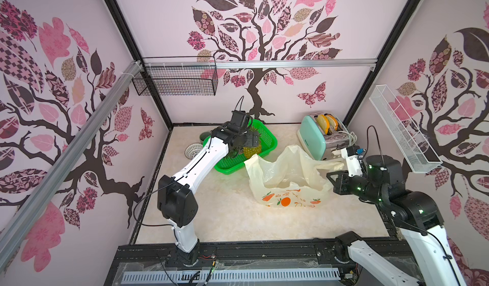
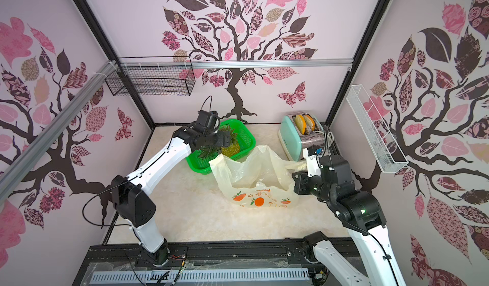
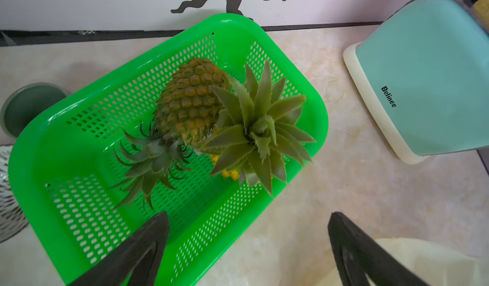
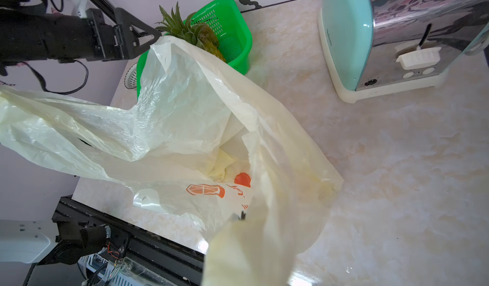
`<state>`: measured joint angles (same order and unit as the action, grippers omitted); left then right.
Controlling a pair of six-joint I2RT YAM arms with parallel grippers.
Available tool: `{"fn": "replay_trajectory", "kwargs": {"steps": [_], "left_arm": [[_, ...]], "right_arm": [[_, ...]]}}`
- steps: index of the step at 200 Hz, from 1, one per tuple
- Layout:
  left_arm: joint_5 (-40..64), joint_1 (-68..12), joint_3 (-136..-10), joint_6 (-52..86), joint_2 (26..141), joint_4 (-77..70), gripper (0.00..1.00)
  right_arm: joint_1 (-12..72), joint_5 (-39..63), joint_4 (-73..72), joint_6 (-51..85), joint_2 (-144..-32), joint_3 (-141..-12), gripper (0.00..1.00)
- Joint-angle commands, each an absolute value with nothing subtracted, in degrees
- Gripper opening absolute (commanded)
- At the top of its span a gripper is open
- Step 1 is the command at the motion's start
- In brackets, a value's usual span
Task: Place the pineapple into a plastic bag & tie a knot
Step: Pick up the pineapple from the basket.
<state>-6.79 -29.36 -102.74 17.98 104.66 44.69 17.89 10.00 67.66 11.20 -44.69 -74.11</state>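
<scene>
My left gripper should grip the upright pineapple's leafy top, so its free body enters the plastic bag [image 1: 285, 176] first.
Two pineapples are in a green basket [image 3: 318, 107] at the back of the table. One lies on its side [image 3: 190, 99]; the other stands upright, its crown [image 3: 259, 133] facing up. In both top views the upright pineapple [image 1: 252, 149] [image 2: 231, 149] is partly hidden by my left gripper [image 1: 250, 139] [image 2: 225, 141]. That gripper [image 3: 248, 215] hangs open above the basket's near rim, holding nothing. The pale-yellow plastic bag [image 1: 285, 176] [image 2: 251, 176] [image 4: 185, 112] stands open beside the basket. My right gripper [image 1: 330, 174] [image 2: 295, 177] is shut on the bag's right edge, with plastic draped over its jaws.
A teal toaster [image 1: 315, 136] [image 3: 423, 72] [image 4: 344, 33] stands at the back right, close to the bag. A grey-green bowl [image 1: 205, 136] [image 3: 29, 107] and a white strainer [image 1: 193, 149] sit left of the basket. Wire baskets [image 1: 177, 80] [image 1: 402, 131] hang on the walls.
</scene>
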Motion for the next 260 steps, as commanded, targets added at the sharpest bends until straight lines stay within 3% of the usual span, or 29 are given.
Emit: {"fn": "replay_trajectory", "kwargs": {"steps": [1,90,122,161,205,220,260], "left_arm": [[-6.7,-28.8,-107.3,14.2,108.1,44.4,0.98],[-7.2,-28.6,-113.7,15.7,119.3,39.7,0.98],[-9.5,-28.5,-113.7,15.2,120.8,38.2,0.85],[-12.2,-28.4,-114.2,14.8,122.4,35.0,0.98],[-11.7,-28.5,-111.9,13.7,123.1,26.4,0.98],[-11.2,-28.5,-109.1,13.3,122.8,22.3,0.9],[-12.6,-28.4,-105.1,12.5,122.6,15.3,0.48]], "right_arm": [[18.1,11.4,69.2,10.1,-45.6,-76.8,0.0],[18.1,12.0,65.9,11.2,-46.4,-76.1,0.0],[18.2,11.8,65.6,11.5,-45.7,-75.7,0.0],[18.2,11.7,65.6,11.7,-45.2,-75.3,0.0],[18.1,11.6,66.1,11.5,-44.9,-75.4,0.0],[18.2,11.5,66.1,11.5,-44.7,-75.3,0.0],[18.2,11.0,65.9,11.7,-44.2,-75.2,0.0]]}}
